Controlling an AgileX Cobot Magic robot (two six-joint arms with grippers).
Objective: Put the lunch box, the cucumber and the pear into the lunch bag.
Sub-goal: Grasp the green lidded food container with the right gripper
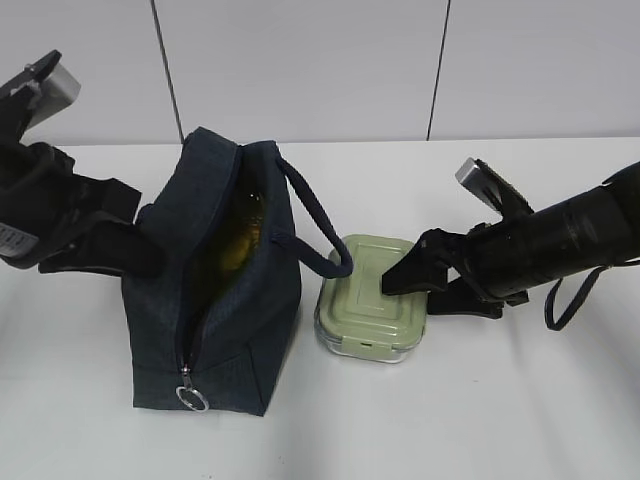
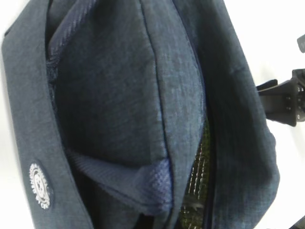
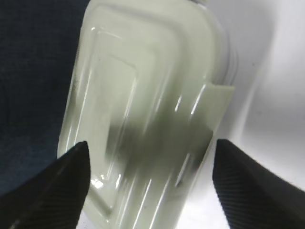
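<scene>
The lunch bag stands close against one side of the lunch box. My right gripper next needs to pick up the lunch box by its side edge away from the bag (image 1: 412,292) (image 3: 194,143).
The navy lunch bag (image 1: 215,300) stands upright left of centre with its zipper open; it fills the left wrist view (image 2: 119,95). Something shiny olive-green (image 1: 243,228) shows through the opening, also in the left wrist view (image 2: 198,181); I cannot tell whether it is the cucumber or the pear. The lunch box (image 1: 372,297), with its sage-green lid, sits on the table just right of the bag. My right gripper (image 1: 408,292) is open, its jaws astride the lid (image 3: 143,95). My left gripper (image 1: 140,235) is closed, tips against the bag's left wall.
The bag's loop handle (image 1: 325,235) hangs over toward the lunch box. The silver ring pull (image 1: 192,398) hangs at the bag's front bottom. The table is white (image 1: 450,420), with a white wall behind it.
</scene>
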